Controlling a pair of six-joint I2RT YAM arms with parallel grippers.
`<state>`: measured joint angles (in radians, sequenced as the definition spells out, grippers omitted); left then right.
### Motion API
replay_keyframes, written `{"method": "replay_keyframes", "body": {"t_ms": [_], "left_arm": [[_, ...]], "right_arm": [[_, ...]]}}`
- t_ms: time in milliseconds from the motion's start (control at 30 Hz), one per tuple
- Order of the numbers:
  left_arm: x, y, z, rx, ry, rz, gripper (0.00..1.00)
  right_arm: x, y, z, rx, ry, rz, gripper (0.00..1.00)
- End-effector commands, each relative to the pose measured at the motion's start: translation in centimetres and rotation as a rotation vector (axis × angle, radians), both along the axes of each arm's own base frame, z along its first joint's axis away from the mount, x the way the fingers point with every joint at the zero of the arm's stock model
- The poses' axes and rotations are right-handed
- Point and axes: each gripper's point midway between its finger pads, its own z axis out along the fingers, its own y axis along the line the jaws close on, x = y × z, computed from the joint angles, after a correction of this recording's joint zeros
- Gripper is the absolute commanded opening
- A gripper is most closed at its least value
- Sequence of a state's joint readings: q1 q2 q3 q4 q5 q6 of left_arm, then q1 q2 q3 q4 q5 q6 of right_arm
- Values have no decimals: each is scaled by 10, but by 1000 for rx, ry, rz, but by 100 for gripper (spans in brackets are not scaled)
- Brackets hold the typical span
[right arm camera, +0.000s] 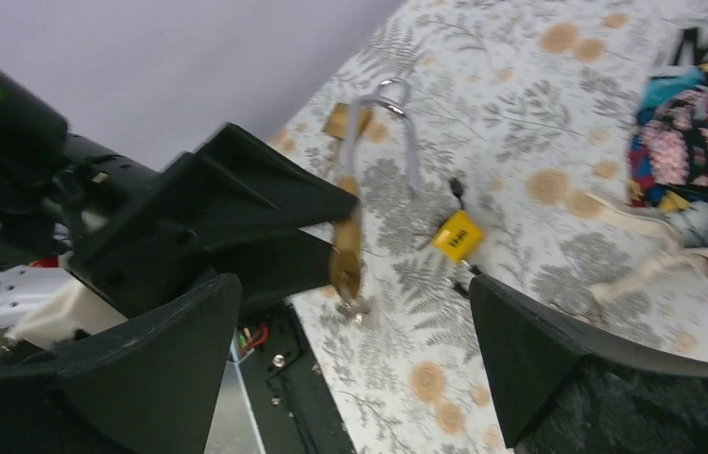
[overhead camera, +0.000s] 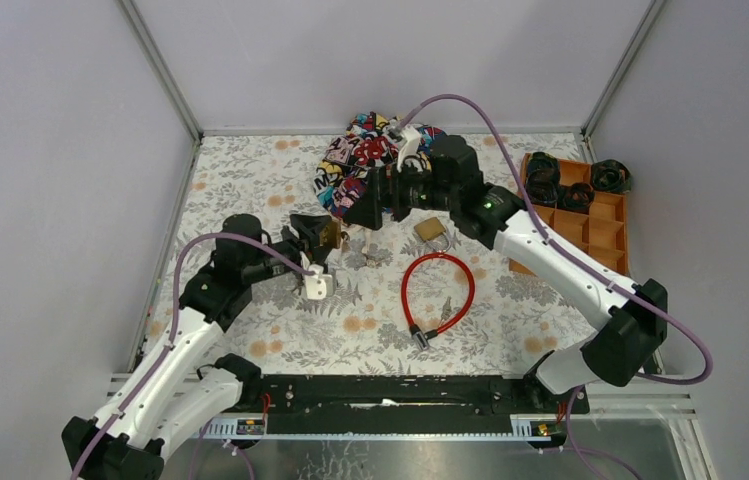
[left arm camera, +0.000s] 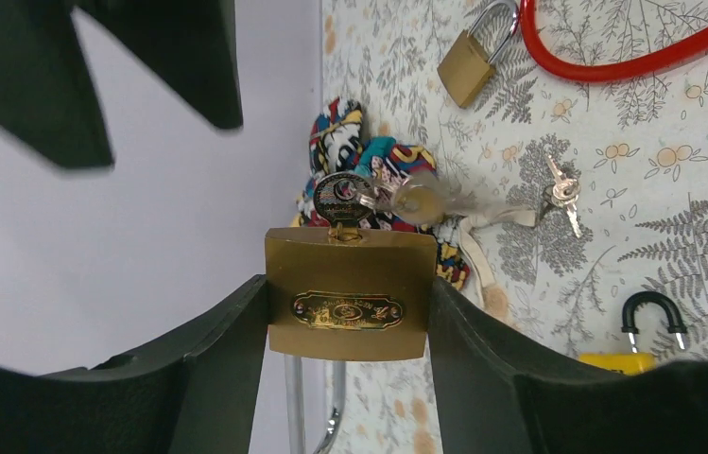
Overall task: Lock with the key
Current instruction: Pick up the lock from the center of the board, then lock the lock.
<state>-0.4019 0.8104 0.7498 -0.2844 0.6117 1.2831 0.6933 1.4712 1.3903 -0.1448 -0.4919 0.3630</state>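
Observation:
The shackle should stay free for locking, so my right gripper will next grab the large brass padlock's broad faces at the key end.
My left gripper is shut on the sides of a large brass padlock, holding it above the table. A key sits in its keyhole, with a ring and another key hanging from it. The chrome shackle points away from the key, and one leg looks free of the body. In the top view the padlock is just left of my right gripper. My right gripper stands open, its fingers wide on either side of the key end and touching nothing.
On the table lie a small brass padlock, a red cable lock, a yellow padlock and loose keys. A colourful pouch sits at the back. An orange tray with black rolls stands on the right.

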Motion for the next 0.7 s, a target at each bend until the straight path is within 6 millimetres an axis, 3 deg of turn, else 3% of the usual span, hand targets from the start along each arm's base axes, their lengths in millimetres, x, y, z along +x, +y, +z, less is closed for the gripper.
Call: {"method": "replay_keyframes", "body": {"t_ms": [0,233,500,533,667], "left_arm": [[-9,-18,50,4,-306,-133,0],[-12,-22,60,-35,-329,-130,0],[-6,-22,64,-58,-308,-99,0],[-6,-23,65,-63,-310,-100,0],[-8,-24,66,-73,-301,-105,0]], "right_arm": [[-21,33,21,94,-16,81,98],[-15,52,-17,9,25,9,90],[-25,74,-34,3,49,66,58],[-24,75,-34,3,53,63,53],[-18,70,-28,33,19,9,2]]}}
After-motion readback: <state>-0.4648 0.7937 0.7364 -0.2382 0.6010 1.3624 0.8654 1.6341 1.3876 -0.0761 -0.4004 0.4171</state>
